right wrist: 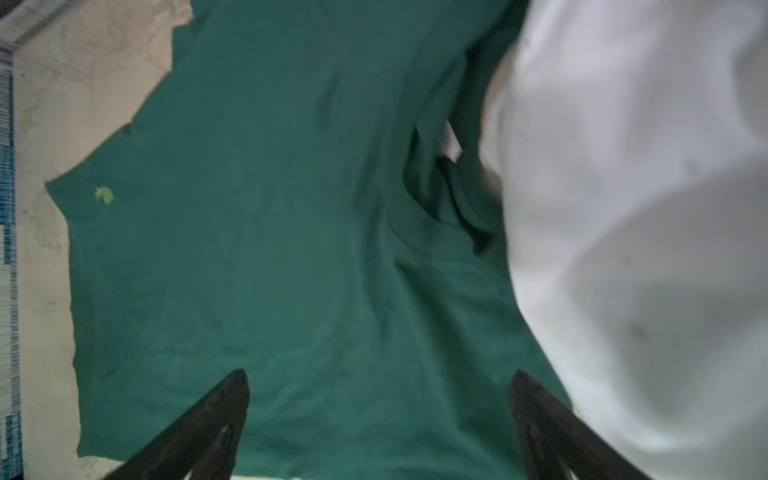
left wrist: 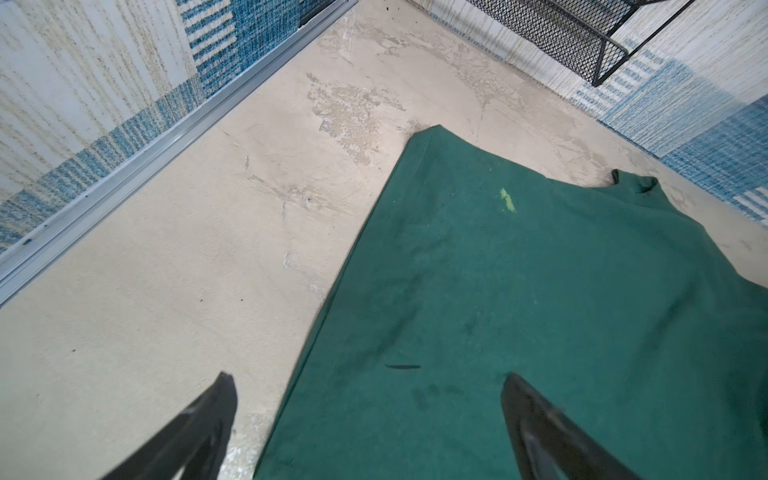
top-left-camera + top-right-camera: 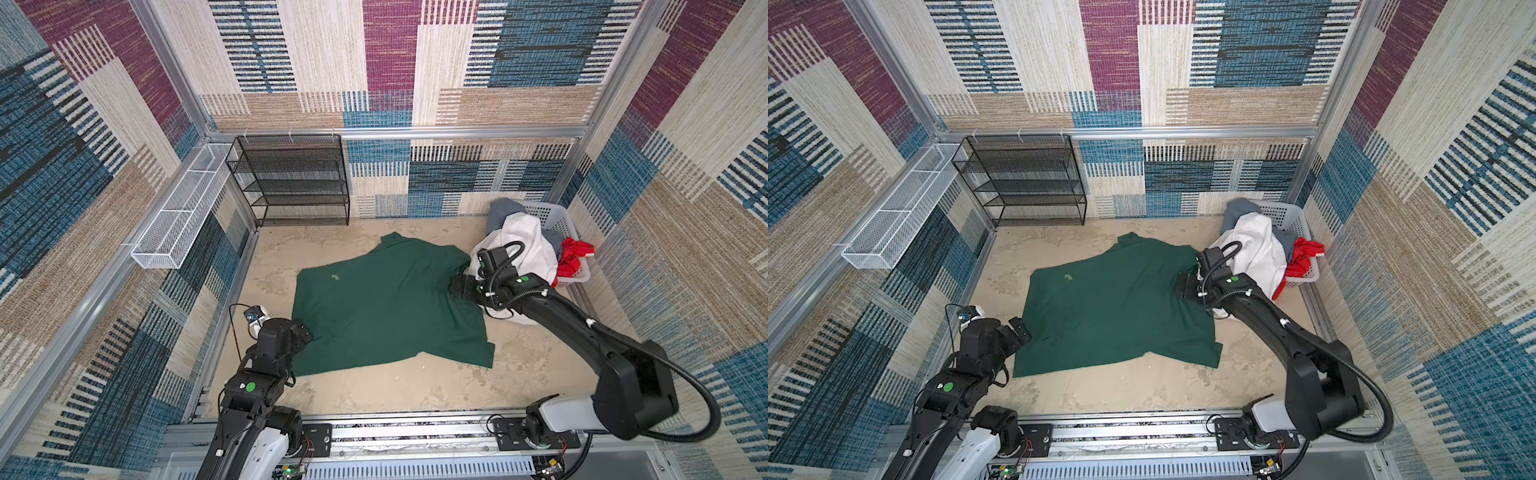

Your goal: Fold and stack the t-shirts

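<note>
My right gripper grabs the green t-shirt by its far shoulder [image 3: 456, 254] beside the collar [image 3: 461, 272] next, to draw the t-shirt straight for folding.
A dark green t-shirt [image 3: 386, 307] [image 3: 1113, 307] lies spread flat on the beige floor in both top views. Over its near left edge hovers my left gripper [image 3: 305, 330] [image 2: 368, 382], open, with only cloth [image 2: 519, 291] and floor between its fingers. At the shirt's right side, by the collar, my right gripper [image 3: 457, 286] [image 1: 380, 378] stands open above the green cloth [image 1: 270, 208], holding nothing. White [image 3: 528, 245] [image 1: 644, 208], grey [image 3: 505, 210] and red [image 3: 575, 257] t-shirts are heaped in and over the basket [image 3: 552, 216] at the right.
A black mesh shelf rack [image 3: 291, 183] stands against the back wall. A white wire tray [image 3: 183, 208] hangs on the left wall. The white shirt spills out of the basket onto the floor beside my right arm. Bare floor [image 3: 415, 395] lies in front of the green shirt.
</note>
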